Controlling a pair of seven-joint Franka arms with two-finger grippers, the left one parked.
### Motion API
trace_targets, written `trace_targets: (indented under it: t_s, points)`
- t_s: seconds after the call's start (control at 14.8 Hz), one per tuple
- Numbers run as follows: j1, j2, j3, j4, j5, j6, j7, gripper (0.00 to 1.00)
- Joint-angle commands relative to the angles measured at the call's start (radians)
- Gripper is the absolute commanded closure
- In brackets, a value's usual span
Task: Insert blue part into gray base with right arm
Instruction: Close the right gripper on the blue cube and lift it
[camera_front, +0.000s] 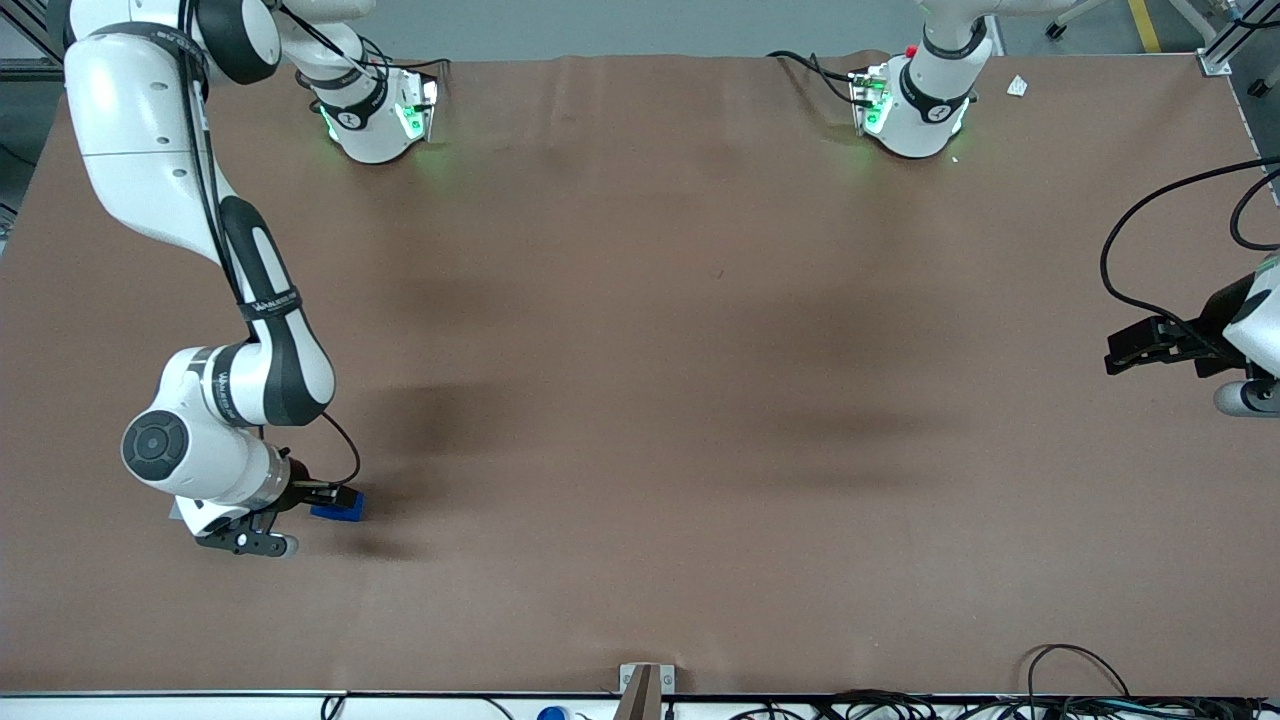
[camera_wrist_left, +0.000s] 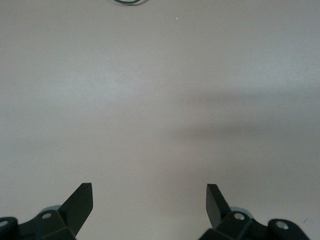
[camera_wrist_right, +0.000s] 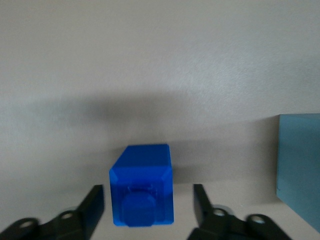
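The blue part needs to go into the gray base, so my right gripper needs to pick up the blue part by its body next.
The blue part lies on the brown table near the front edge, at the working arm's end. In the right wrist view the blue part sits between the two black fingers with a gap on each side. My right gripper is open and low over the table, straddling the part without touching it. The gray base stands beside the part, a short way off. In the front view the right arm's wrist covers the base, except for a pale sliver at its edge.
The table is covered in brown cloth. Both arm bases stand along its back edge. A small metal bracket and loose cables sit at the front edge.
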Motion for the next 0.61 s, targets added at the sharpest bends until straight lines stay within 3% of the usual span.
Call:
trace_targets:
  t_s: [0.0, 0.41, 0.54]
  points:
    - [0.002, 0.0, 0.003, 0.012, 0.028, -0.06, -0.077, 1.0]
    - [-0.004, -0.007, 0.003, 0.044, 0.045, -0.089, -0.063, 1.0]
    - [-0.027, -0.025, -0.003, 0.155, 0.042, -0.225, -0.066, 1.0]
